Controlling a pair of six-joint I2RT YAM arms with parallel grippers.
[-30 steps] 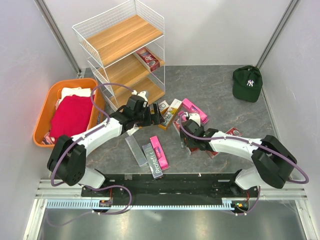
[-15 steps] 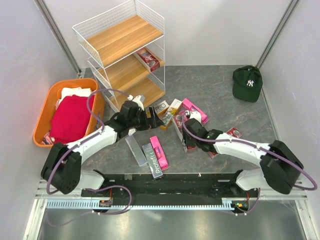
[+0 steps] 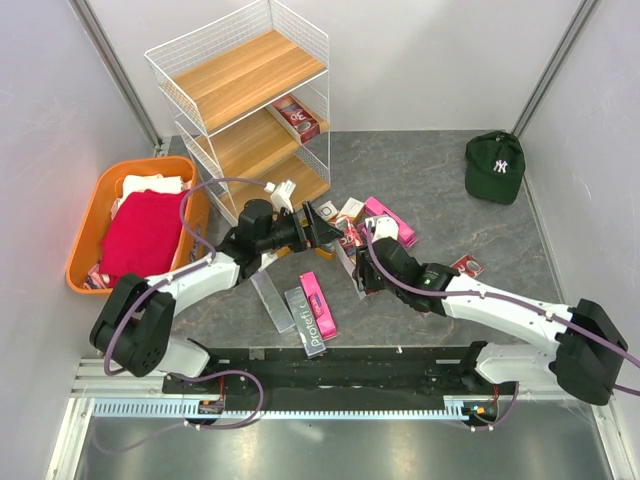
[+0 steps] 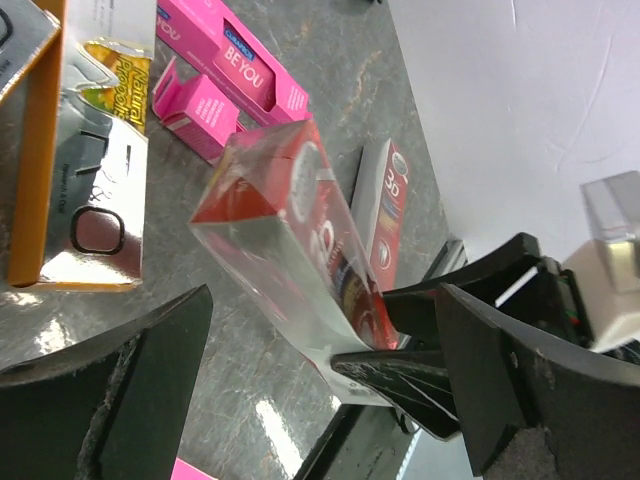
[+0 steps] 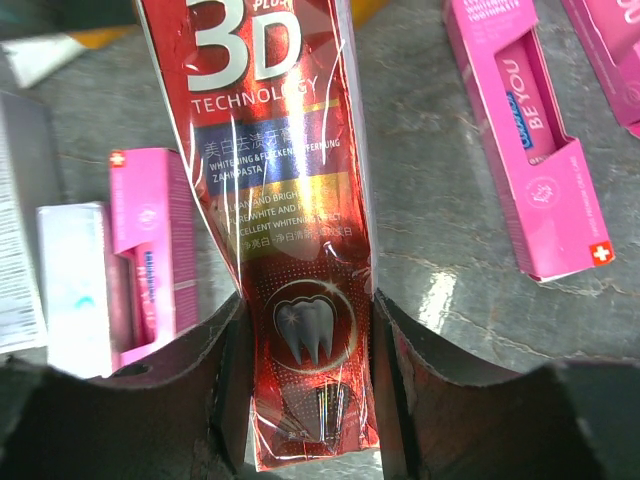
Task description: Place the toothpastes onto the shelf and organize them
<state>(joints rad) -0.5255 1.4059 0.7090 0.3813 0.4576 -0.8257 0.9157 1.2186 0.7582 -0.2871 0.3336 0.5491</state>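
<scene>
The box's opposite end should stay free for the right gripper to retake, so the left gripper should reach for and grab the dark red box's loose end (image 3: 347, 233) (image 4: 267, 196).
My right gripper (image 5: 310, 330) (image 3: 362, 268) is shut on the end of a dark red toothpaste box (image 5: 275, 170) (image 3: 349, 252) and holds it tilted off the table. In the left wrist view that same box (image 4: 285, 235) hangs just ahead of my left gripper (image 4: 320, 390) (image 3: 325, 228), which is open and empty, its fingers (image 4: 110, 400) wide apart. Other toothpastes lie around: pink ones (image 3: 316, 298) (image 3: 391, 221), a silver-grey one (image 3: 306, 322) and a gold-white-black one (image 4: 90, 130). The shelf (image 3: 240, 70) stands at the back left with one dark red box (image 3: 295, 116) on its middle board.
An orange basket (image 3: 90, 215) with folded red and white cloths sits at the left, close to my left arm. A dark green cap (image 3: 495, 166) lies at the back right. Another dark red box (image 3: 466, 266) lies beside my right arm.
My right gripper has shut on the dark red box and raised it toward the left. My left gripper, still open, has slid right to face it.
</scene>
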